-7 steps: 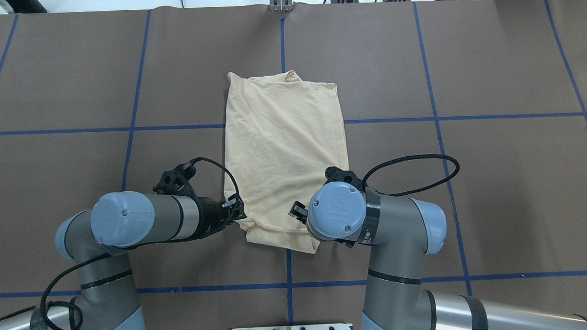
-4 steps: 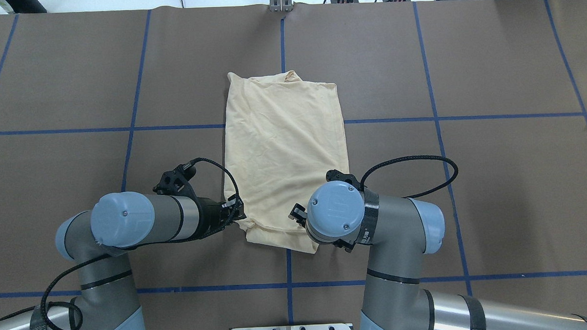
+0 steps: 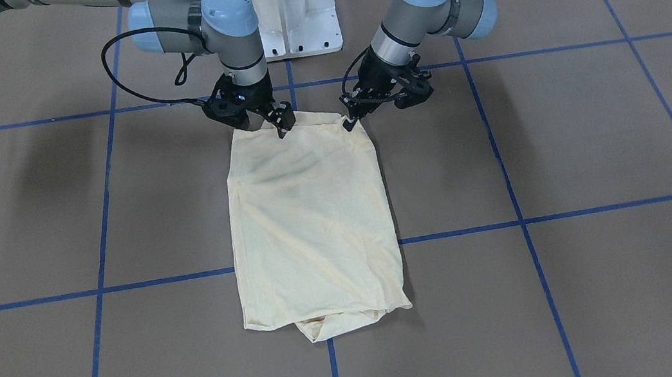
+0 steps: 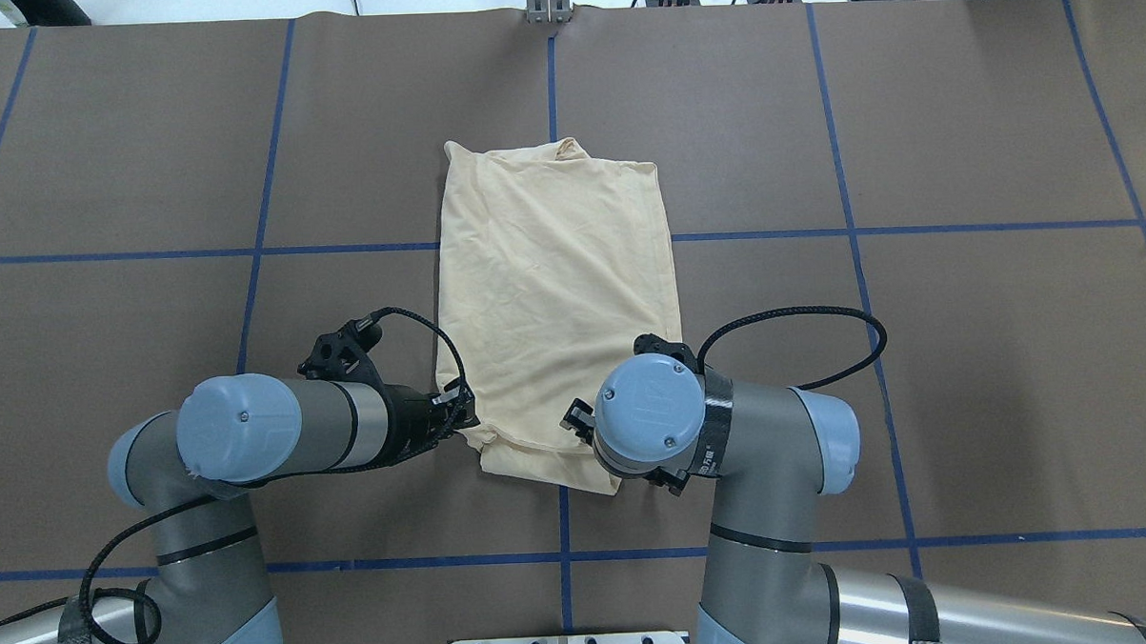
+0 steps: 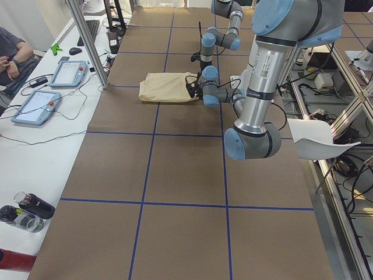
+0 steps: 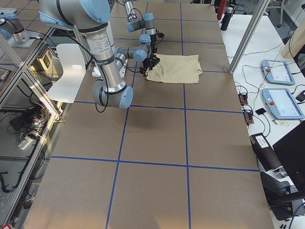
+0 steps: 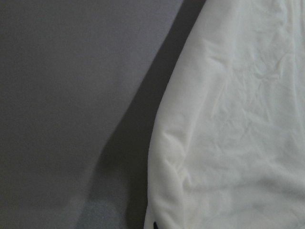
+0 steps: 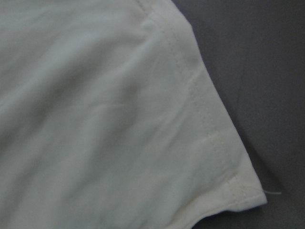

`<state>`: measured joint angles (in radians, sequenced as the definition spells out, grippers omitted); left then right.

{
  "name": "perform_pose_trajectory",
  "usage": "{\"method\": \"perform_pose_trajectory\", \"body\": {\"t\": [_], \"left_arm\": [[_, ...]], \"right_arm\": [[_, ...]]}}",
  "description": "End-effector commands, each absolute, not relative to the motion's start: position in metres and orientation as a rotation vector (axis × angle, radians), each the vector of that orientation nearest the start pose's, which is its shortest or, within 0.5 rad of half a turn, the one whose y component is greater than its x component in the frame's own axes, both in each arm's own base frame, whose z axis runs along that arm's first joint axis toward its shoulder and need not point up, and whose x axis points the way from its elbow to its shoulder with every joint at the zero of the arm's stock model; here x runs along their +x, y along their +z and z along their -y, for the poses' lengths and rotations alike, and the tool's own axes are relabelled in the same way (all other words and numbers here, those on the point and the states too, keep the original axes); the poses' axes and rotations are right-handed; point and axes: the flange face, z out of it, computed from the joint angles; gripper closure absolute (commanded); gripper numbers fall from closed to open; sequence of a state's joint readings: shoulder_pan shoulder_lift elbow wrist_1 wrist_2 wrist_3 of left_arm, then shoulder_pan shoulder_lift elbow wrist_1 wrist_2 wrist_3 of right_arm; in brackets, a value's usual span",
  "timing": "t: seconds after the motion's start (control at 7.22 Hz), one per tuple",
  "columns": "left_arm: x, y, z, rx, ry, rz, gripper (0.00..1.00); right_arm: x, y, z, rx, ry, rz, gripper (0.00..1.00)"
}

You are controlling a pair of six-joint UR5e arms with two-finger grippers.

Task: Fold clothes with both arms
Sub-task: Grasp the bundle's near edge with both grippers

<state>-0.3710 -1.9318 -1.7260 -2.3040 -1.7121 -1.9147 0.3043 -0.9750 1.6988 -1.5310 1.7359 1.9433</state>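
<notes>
My right gripper closes next, since the spread fingers reach down to the cloth, with the near hem [image 8: 188, 219] in their gap. Closing now would catch the shirt.
The cream-yellow shirt [image 4: 553, 294] lies on the brown table as a long folded rectangle, plain side up; its print and tag are hidden. It also shows in the front view [image 3: 311, 218]. My left gripper [image 4: 460, 410] is at the shirt's near left corner and looks shut on the edge; it also shows in the front view [image 3: 350, 119]. My right gripper [image 3: 282, 125] is low at the near right corner, touching the hem; it is wide open. In the overhead view it is mostly hidden under its wrist [image 4: 645, 417]. Both wrist views show only cloth and table.
Blue tape lines [image 4: 561, 513] grid the brown table. The white pedestal base [image 3: 287, 13] stands just behind the shirt's near edge. Tablets and cables [image 5: 35, 105] lie on a side bench beyond the table's far edge. A folded bit of cloth [image 3: 322, 328] sticks out at the shirt's far end.
My right wrist has shifted slightly left and toward the robot, over the shirt's near right corner. The left arm and the shirt have not moved.
</notes>
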Motion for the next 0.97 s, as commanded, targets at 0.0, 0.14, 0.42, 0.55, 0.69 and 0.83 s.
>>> {"method": "perform_pose_trajectory", "body": {"t": [0.0,0.14,0.42,0.55,0.69,0.83], "left_arm": [[0.5310,0.3035,0.3347,-0.106,-0.530,-1.265,1.00],[0.5309,0.3033,0.3347,-0.106,-0.530,-1.267,1.00],[0.5306,0.3028,0.3346,-0.106,-0.530,-1.267,1.00],[0.5306,0.3028,0.3346,-0.106,-0.530,-1.267,1.00],[0.5306,0.3026,0.3345,-0.106,-0.529,-1.268,1.00],[0.5310,0.3035,0.3347,-0.106,-0.530,-1.265,1.00]], "right_arm": [[-0.6112,0.2613,0.3141,-0.186,0.579,0.755,0.01],[-0.6114,0.2603,0.3141,-0.186,0.580,0.757,0.01],[-0.6128,0.2605,0.3113,-0.189,0.579,0.754,0.05],[-0.6139,0.2592,0.3095,-0.192,0.578,0.757,0.18],[-0.6139,0.2592,0.3094,-0.192,0.578,0.757,0.27],[-0.6138,0.2602,0.3094,-0.193,0.583,0.755,0.38]]}}
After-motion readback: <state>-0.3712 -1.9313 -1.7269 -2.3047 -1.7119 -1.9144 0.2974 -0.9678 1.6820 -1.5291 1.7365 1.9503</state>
